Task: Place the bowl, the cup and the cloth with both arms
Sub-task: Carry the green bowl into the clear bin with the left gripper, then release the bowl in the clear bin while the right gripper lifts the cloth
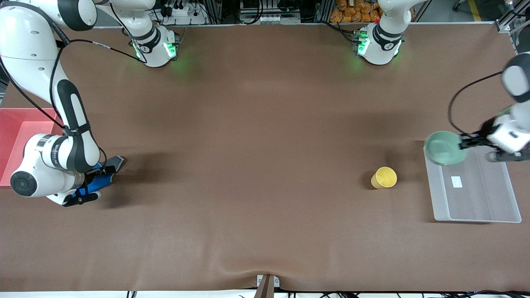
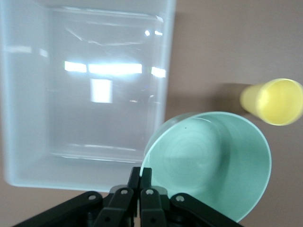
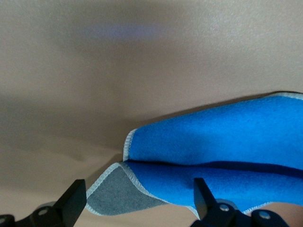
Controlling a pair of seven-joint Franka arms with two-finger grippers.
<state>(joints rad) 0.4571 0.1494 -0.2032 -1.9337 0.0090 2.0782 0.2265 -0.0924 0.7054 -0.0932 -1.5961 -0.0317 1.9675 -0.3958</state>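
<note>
My right gripper grips the blue cloth by its turned-up grey corner next, to place the cloth in the pink bin.
My left gripper is shut on the rim of the pale mint-green bowl and holds it over a corner of the clear bin. In the left wrist view its fingers pinch the bowl's rim, with the bowl beside the bin. The yellow cup is on the table beside the bin, toward the right arm's end; it also shows in the left wrist view. My right gripper is open, low over the folded blue cloth. Its fingers straddle the cloth's turned-up grey corner.
A red bin stands at the table's edge at the right arm's end, next to the right arm's wrist. The brown table cover lies bare between cloth and cup.
</note>
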